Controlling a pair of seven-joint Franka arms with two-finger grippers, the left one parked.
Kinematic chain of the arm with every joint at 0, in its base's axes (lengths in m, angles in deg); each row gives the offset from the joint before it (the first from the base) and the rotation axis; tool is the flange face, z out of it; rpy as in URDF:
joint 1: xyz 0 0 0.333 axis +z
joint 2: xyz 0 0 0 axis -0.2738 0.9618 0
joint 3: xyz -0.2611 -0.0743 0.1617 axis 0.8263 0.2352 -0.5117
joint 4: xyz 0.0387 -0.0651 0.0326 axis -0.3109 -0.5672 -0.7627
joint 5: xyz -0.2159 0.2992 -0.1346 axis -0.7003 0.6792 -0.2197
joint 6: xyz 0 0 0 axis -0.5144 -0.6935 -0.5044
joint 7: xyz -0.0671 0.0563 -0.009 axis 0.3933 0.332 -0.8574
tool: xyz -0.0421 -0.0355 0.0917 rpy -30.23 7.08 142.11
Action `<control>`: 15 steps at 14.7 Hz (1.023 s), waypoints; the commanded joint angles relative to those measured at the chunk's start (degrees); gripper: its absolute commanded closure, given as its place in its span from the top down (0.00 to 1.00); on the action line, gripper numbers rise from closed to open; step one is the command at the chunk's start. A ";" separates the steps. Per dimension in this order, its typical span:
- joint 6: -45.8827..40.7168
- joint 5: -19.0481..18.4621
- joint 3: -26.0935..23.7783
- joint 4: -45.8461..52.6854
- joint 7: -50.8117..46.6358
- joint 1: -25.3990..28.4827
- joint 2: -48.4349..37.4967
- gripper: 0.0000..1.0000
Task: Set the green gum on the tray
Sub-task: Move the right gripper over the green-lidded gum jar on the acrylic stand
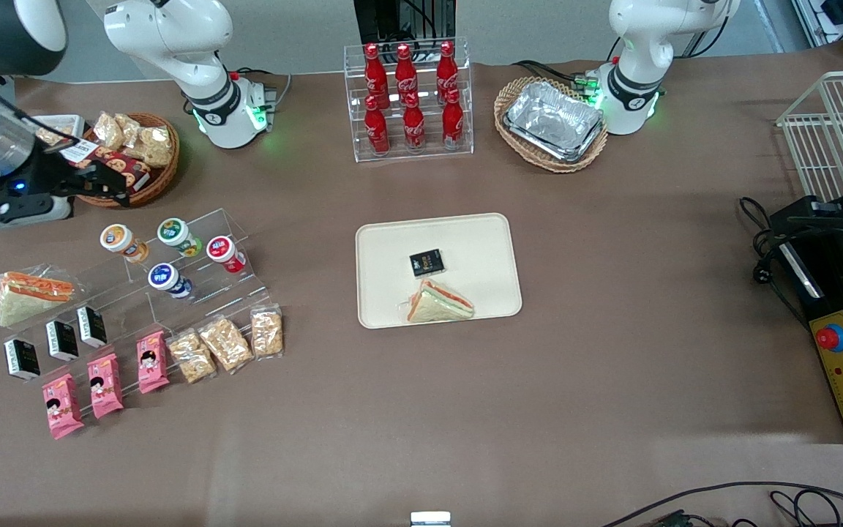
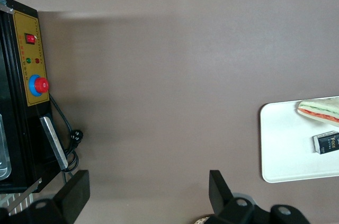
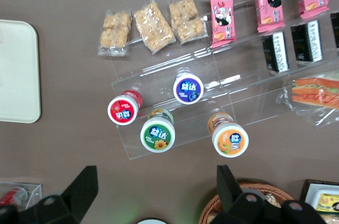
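The robot's right gripper should next take hold of the green gum by its green-and-white lid (image 1: 172, 230) (image 3: 157, 136), so that it can place the green gum on the cream tray.
The green gum (image 1: 173, 233), a small jar with a green-and-white lid, lies on the top step of a clear acrylic stand (image 1: 195, 293); it also shows in the right wrist view (image 3: 158, 134). The cream tray (image 1: 392, 293) lies mid-table, toward the parked arm from the stand, and holds a sandwich (image 1: 440, 304) and a black packet (image 1: 426, 262). Its edge shows in the right wrist view (image 3: 16, 70). My right gripper (image 1: 113, 187) hangs open and empty above the table, farther from the front camera than the gum (image 3: 156, 189). Nothing is between its fingers.
Orange-lidded (image 1: 118, 240), red-lidded (image 1: 224, 250) and blue-lidded (image 1: 165, 278) jars share the stand with snack packets. A wicker basket of snacks (image 1: 129, 150) sits below the gripper. A cola rack (image 1: 408, 99) and a basket of foil trays (image 1: 552, 121) stand at the back.
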 commanded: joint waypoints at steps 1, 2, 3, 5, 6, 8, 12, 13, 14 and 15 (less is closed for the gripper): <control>9.07 0.19 0.01 -12.92 0.56 0.17 -6.75 1.00; 10.22 0.28 0.01 -14.51 0.47 0.25 -6.85 1.00; 11.97 0.28 -0.08 -16.00 0.47 0.25 -6.67 1.00; 14.53 0.19 -0.08 -18.30 0.38 0.86 -6.06 1.00; 15.24 0.19 -0.08 -19.09 0.12 1.22 -5.62 1.00; 17.25 0.28 -0.08 -20.32 -0.06 1.22 -4.83 1.00; 21.82 0.28 -0.08 -23.48 -0.06 1.48 -3.86 1.00; 22.96 0.28 -0.08 -24.19 -0.06 1.48 -3.42 1.00; 24.19 0.28 -0.08 -24.72 -0.15 1.48 -2.81 1.00; 25.51 0.28 -0.08 -25.42 -0.15 1.48 -2.46 1.00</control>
